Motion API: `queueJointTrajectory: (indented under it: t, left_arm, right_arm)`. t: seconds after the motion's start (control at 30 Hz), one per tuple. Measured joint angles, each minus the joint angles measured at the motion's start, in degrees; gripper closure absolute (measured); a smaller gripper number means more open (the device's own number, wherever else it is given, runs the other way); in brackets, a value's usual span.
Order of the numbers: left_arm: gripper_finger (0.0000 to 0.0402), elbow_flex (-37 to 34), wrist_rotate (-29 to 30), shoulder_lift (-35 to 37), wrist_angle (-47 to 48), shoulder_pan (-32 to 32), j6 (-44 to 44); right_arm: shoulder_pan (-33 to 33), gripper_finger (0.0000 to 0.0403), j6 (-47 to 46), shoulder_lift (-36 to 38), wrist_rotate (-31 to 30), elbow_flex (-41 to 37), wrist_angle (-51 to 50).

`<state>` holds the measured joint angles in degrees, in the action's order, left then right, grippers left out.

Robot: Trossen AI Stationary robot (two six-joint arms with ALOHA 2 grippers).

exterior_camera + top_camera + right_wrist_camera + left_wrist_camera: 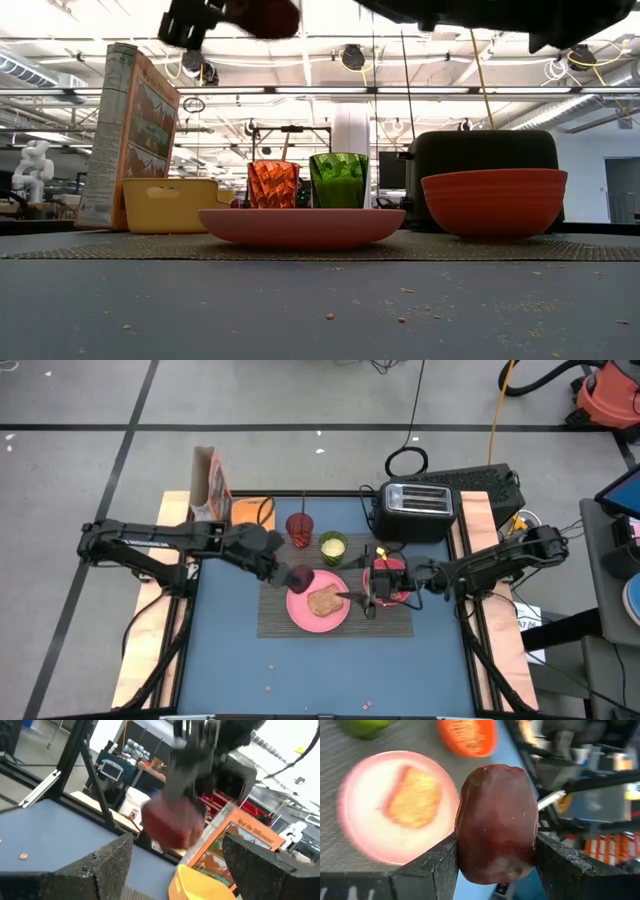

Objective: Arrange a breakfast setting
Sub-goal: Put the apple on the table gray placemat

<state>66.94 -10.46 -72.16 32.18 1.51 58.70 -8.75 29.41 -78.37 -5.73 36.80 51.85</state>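
The dark-red fruit [496, 820] hangs short of my right gripper's open fingers, so my left gripper should keep hold of it and first carry it about 11 cm toward my right gripper and about 3 cm down, before letting go.
On the dark woven placemat [385, 622] lies a pink plate [300, 615] with a brown toast slice [325, 601] on it. A red bowl [392, 582] stands on the mat to the plate's right. A red tumbler [299, 527] and a green cup [333, 545] stand behind them. My left gripper [288, 573] is shut on a dark-red fruit [496, 820], which hangs above the plate's left rim. My right gripper [175, 855] is open with nothing between its fingers. It hovers by the bowl's left rim and points toward the left arm. My left gripper pinches the dark-red fruit between its two fingers [435, 870]. The fingers are on the fruit's two opposite sides [465, 857], at the end nearest the wrist. They come slanting down from the table's left. The fruit is lifted clear, high above the plate.
A dark toaster [418, 510] stands at the back right. A cereal box [208, 485] and a yellow container [250, 510] stand at the back left. Crumbs [268, 686] lie on the blue table near the front edge. Wooden boards [140, 660] flank the table.
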Motion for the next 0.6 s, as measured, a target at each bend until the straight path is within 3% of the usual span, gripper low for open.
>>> queueJointTrajectory:
  t: [0.6]
  left_arm:
    - [0.0176, -0.12, -2.52, -11.39, -17.38, 6.80, 0.38]
  right_arm:
    - [-0.47, 0.0106, -4.56, -3.78, 10.57, 0.30, -1.16]
